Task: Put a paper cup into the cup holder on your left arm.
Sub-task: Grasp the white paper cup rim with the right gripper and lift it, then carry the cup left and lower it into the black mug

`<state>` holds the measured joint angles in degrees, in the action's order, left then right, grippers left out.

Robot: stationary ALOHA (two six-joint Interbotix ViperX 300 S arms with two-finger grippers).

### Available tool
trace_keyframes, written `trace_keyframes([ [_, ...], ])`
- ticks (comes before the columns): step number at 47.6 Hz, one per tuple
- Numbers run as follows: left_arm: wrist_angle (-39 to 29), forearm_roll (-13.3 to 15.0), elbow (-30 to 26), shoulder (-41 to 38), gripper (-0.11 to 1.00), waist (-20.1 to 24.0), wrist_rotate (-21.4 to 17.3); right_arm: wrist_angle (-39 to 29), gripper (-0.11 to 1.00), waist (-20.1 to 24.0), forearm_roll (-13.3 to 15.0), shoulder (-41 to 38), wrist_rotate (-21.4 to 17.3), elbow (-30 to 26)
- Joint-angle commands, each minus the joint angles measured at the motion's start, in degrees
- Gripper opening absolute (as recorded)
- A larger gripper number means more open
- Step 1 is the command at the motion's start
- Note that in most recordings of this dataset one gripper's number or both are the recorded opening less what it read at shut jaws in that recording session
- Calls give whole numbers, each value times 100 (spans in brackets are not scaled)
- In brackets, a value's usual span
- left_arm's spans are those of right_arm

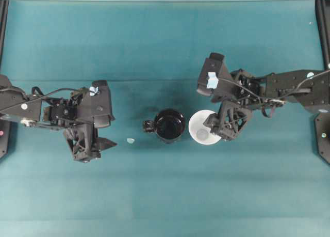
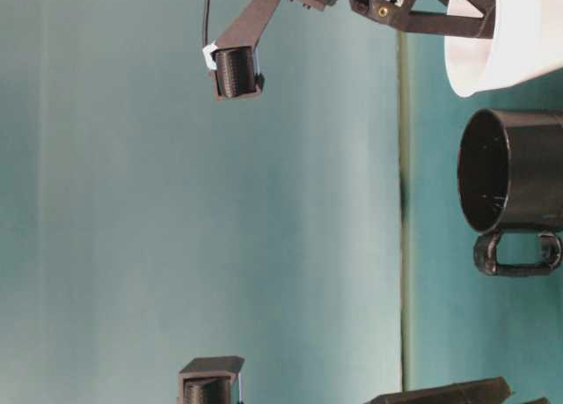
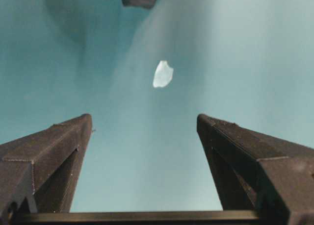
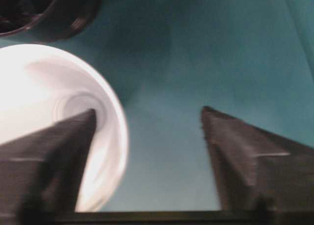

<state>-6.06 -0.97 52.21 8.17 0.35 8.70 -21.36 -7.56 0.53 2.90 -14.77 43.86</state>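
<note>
I next need to grab the paper cup with my right gripper by its side at the rim, so that I can set it into the black cup holder.
The white paper cup stands upright on the teal table, just right of the black cup holder, whose loop handle points left. My right gripper is open and straddles the cup's right wall. In the right wrist view one finger is inside the paper cup and the other is outside, with a wide gap between them around the right gripper. The left arm is at the far left. Its left gripper is open and empty, well left of the holder.
A small pale scrap lies on the cloth between the left gripper and the holder, and shows ahead of the left fingers as a pale scrap. Black frame rails run along both side edges of the table.
</note>
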Motion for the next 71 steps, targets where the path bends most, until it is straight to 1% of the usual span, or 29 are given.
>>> trace_keyframes([
  [1,44,-9,-18,44,92,-9,9,53,69,114,-18,53,-44,-123],
  [9,114,-9,9,26,92,-9,9,26,24,211,-18,123,-53,-211],
  [12,149,-9,18,18,92,-9,9,18,11,211,-26,149,-70,-220],
  [15,176,0,18,0,92,-9,9,0,3,211,-62,149,-70,-220],
  [17,211,-9,18,0,92,-9,9,-26,0,220,-88,149,-70,-220],
  [22,255,-9,44,-53,92,0,18,-70,-2,220,-123,149,-79,-211],
  [27,264,0,62,-88,92,0,105,-176,-2,211,-185,220,-79,-220],
  [36,272,-9,53,-88,92,0,255,-826,-3,26,-264,747,-79,-308],
  [41,281,-9,53,-88,92,0,255,-1230,-3,-123,-325,1081,-79,-466],
  [47,281,-9,62,-97,92,0,255,-1512,-3,-281,-492,1292,-53,-923],
  [53,281,-9,79,-88,92,0,255,-1591,-3,-281,-562,1151,-70,-1380],
  [59,281,0,88,-88,92,0,255,-1644,-3,-167,-677,712,-70,-1881],
  [66,281,-9,88,-97,92,0,272,-1714,-3,-79,-668,167,-44,-2391],
  [71,281,-9,97,-88,92,0,281,-1723,-3,-88,-633,-176,-35,-2593],
])
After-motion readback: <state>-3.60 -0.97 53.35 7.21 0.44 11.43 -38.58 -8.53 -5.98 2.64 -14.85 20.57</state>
